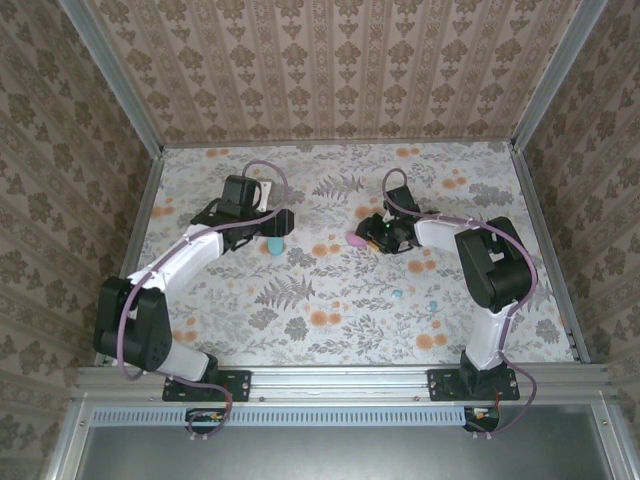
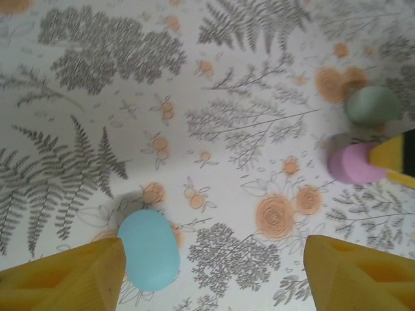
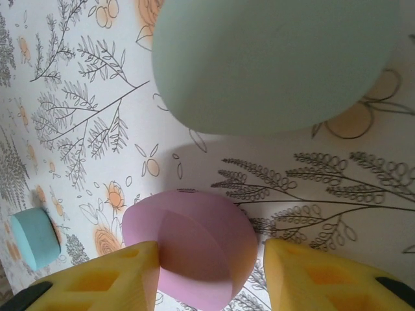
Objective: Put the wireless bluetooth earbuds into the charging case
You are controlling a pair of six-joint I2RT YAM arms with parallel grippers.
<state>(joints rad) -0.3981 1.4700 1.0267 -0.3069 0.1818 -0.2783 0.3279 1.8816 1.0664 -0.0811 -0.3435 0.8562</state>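
Observation:
The light blue case has long sides that leave a rounded end free to open for putting in the earbuds. My left gripper will pick up the case by those long sides next.
Three egg-shaped charging cases lie on the floral table. The pink case sits between the yellow fingers of my right gripper; the left finger touches it and a gap shows at the right finger, so the gripper is open. The mint case lies just beyond it. My left gripper is open above the cloth, with the light blue case beside its left finger. Two tiny earbuds, both blue, lie loose on the cloth nearer the right arm's base.
In the left wrist view the pink case and mint case lie at the right, with a right gripper finger against the pink one. Patterned walls enclose the table on three sides.

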